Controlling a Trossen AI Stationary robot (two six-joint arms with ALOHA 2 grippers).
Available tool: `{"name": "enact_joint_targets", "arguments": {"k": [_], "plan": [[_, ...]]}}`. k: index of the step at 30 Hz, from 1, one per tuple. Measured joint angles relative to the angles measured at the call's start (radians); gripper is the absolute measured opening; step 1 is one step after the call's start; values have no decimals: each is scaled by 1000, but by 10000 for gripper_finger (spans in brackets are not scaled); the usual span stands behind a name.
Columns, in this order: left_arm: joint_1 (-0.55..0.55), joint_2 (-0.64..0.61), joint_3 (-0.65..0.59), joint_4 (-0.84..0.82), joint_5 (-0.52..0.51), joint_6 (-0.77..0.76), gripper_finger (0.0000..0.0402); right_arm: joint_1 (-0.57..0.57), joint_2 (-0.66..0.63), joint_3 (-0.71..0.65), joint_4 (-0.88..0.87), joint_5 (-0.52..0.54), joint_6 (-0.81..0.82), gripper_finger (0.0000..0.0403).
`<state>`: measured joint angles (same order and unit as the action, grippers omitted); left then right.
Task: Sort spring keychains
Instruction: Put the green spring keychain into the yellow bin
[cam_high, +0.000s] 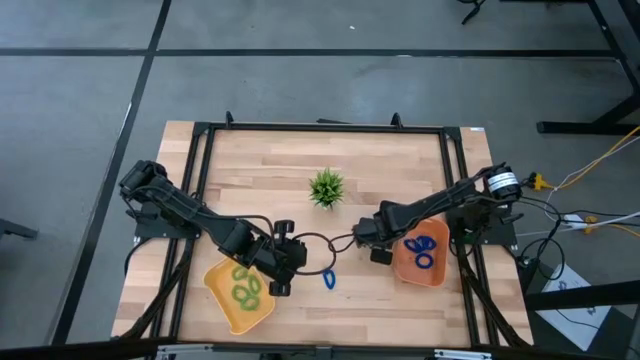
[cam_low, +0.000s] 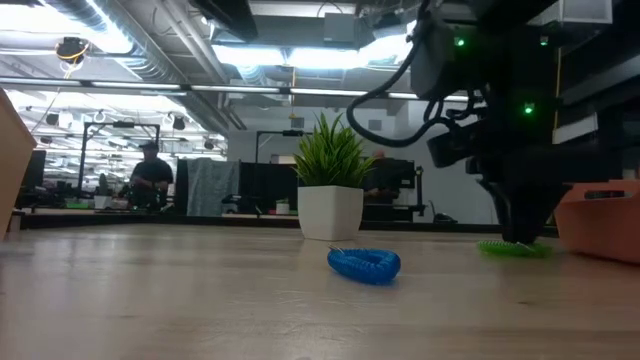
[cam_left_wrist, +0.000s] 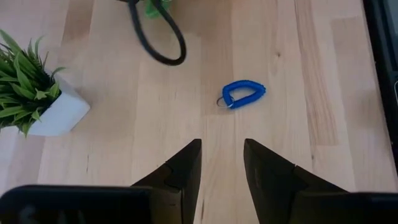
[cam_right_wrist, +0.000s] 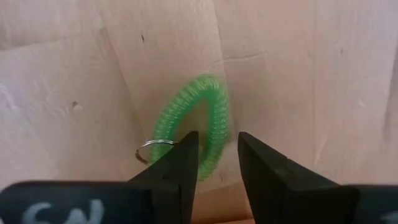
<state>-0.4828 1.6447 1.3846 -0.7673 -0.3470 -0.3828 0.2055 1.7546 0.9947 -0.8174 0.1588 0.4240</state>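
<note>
I need to sort the green spring keychain into the yellow tray next, so I should grab it with my right gripper by the coil side (cam_right_wrist: 218, 126) opposite its metal ring.
A light green spring keychain (cam_right_wrist: 196, 121) lies flat on the wooden table, also showing in the low view (cam_low: 512, 248). My right gripper (cam_right_wrist: 217, 146) is open and points down at it, one finger inside the loop and one outside, astride the loop's side; in the high view (cam_high: 358, 240) it hides the keychain. A blue spring keychain (cam_high: 328, 280) lies flat on the table between the two trays, also in the left wrist view (cam_left_wrist: 242, 94). My left gripper (cam_left_wrist: 222, 149) is open and empty, just left of the blue keychain (cam_high: 298, 258). My right gripper has its fingers (cam_right_wrist: 186, 158) on either side of one side of the green loop (cam_right_wrist: 219, 127), coming from above. I cannot tell whether they touch it. The keychain lies flat on the table.
A yellow tray (cam_high: 215, 280) at the near left holds green keychains (cam_high: 245, 285). An orange tray (cam_high: 400, 262) at the near right holds blue keychains (cam_high: 424, 250). A small potted plant (cam_high: 326, 187) stands mid-table behind both grippers. A black cable (cam_left_wrist: 155, 37) loops near the right gripper.
</note>
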Motion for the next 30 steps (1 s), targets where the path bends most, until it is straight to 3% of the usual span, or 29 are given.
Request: {"name": "enact_joint_targets", "arguments": {"k": [5, 13, 21, 30], "plan": [[0, 0, 0, 0, -1, -7, 116, -11, -2, 0, 5, -40, -14, 97], [0, 0, 0, 0, -2, -7, 116, -11, -2, 0, 4, -55, -44, 13], [4, 0, 0, -14, -13, -6, 113, -12, -24, -7, -69, -58, -44, 10], [15, -77, -22, -43, -38, 11, 64, -10, -152, -5, -83, -58, -39, 7]]}}
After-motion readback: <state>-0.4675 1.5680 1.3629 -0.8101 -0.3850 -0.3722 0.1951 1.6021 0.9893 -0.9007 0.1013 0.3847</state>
